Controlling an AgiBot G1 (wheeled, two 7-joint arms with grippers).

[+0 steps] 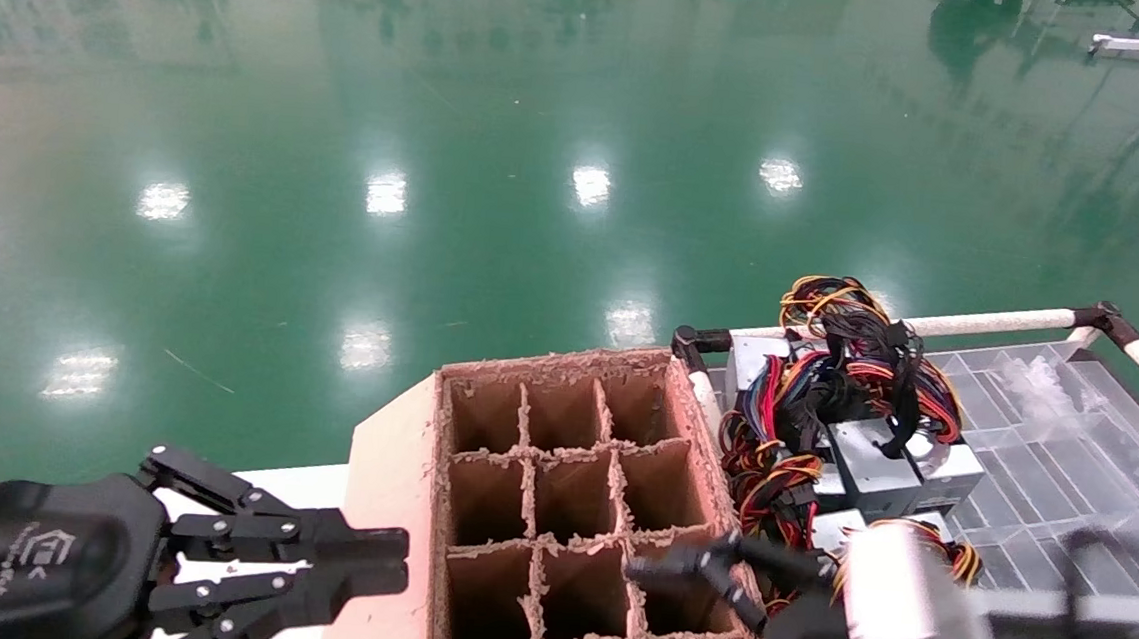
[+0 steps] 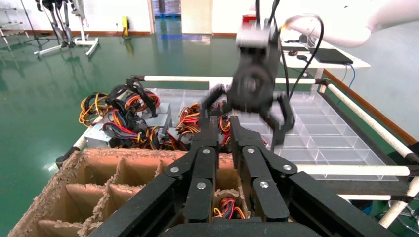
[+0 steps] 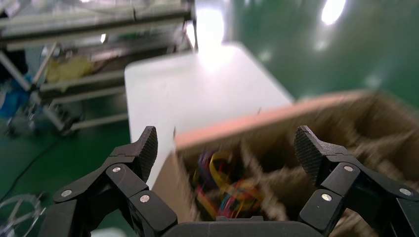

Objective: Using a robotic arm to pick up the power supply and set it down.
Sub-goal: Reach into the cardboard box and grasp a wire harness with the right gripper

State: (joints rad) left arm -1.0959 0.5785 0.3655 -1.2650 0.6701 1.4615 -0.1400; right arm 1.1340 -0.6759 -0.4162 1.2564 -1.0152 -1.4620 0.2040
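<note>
The power supply should be lifted out and set down, so my right gripper should next grab it by its coloured wire bundle (image 3: 227, 187).
Several grey power supplies (image 1: 882, 464) with bundles of coloured wires lie in a clear tray (image 1: 1061, 464) on the right; the left wrist view shows them too (image 2: 118, 131). Coloured wires of another power supply (image 3: 222, 190) sit in a near compartment of the brown cardboard box (image 1: 486, 366). My right gripper (image 3: 225, 148) hangs open and empty over that compartment, blurred in the head view (image 1: 687, 568). My left gripper (image 1: 397, 563) is shut on nothing at the box's left side, over the white table. The left wrist view shows its fingers (image 2: 205, 148) close together.
The box (image 2: 59, 182) has a grid of cardboard dividers. A white table (image 3: 197, 84) carries it. White pipe rails (image 1: 990, 321) frame the tray. Green floor lies beyond, with metal racks (image 3: 89, 29) off to one side.
</note>
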